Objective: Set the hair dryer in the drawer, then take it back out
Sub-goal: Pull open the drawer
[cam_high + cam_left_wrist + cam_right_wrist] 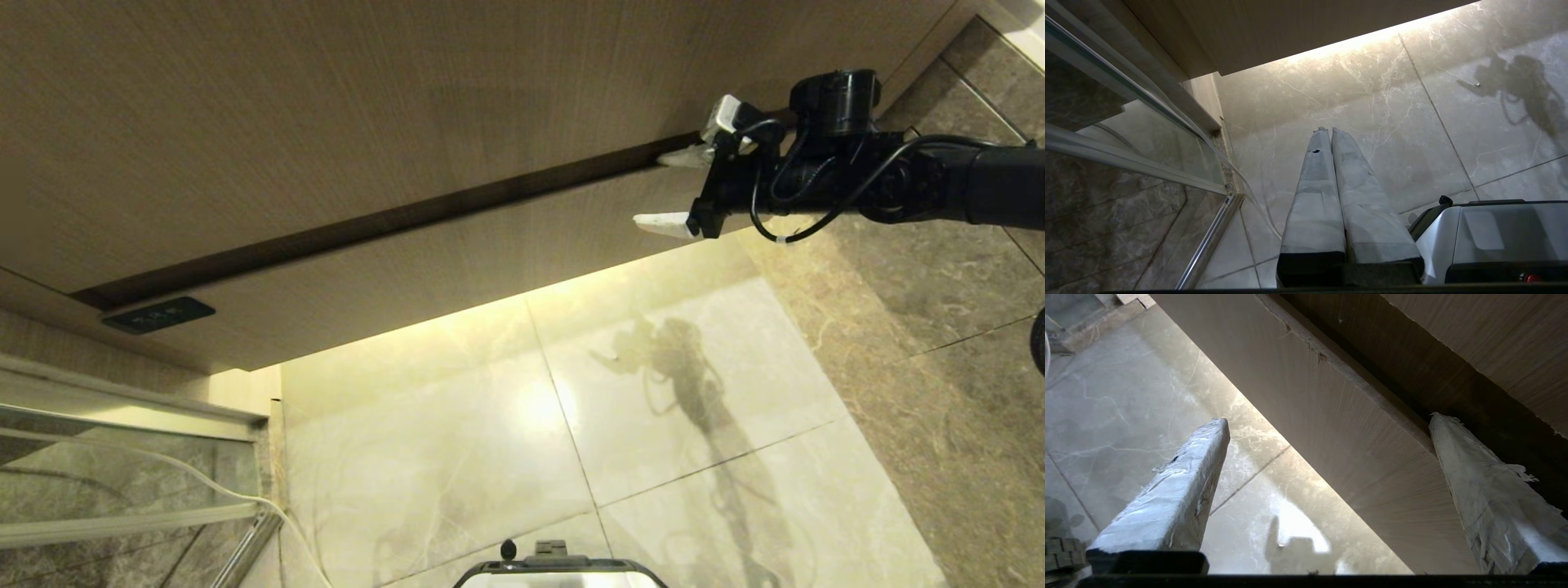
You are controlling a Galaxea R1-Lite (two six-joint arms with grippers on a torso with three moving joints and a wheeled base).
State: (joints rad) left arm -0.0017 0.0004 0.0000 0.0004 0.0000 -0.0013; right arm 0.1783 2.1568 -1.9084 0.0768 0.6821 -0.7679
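I need to open the drawer (pixel 457 245) for the hair dryer, so my right gripper should next pull the drawer front out with one finger hooked behind its top edge (pixel 624 176).
The drawer (pixel 457 245) is the lower light wood-grain band with a small dark label (pixel 159 314) near its left end; its front looks closed. A dark gap (pixel 408 216) runs along its top edge. My right gripper (pixel 649 189) is open at the drawer's right end. One finger sits at the gap and the other stands out in front of the drawer face. In the right wrist view the right gripper (pixel 1329 419) straddles the top edge of the drawer (pixel 1298 375), with nothing held. The hair dryer is out of view. My left gripper (pixel 1329 130) hangs shut and empty over the floor.
A taller plain wood-grain panel (pixel 326 106) sits above the gap. A glass shower door with metal rails (pixel 122 425) stands at the left, with a thin white hose (pixel 245 498) beside it. Pale marble floor tiles (pixel 694 457) lie below, and my base (pixel 563 572) sits at the near edge.
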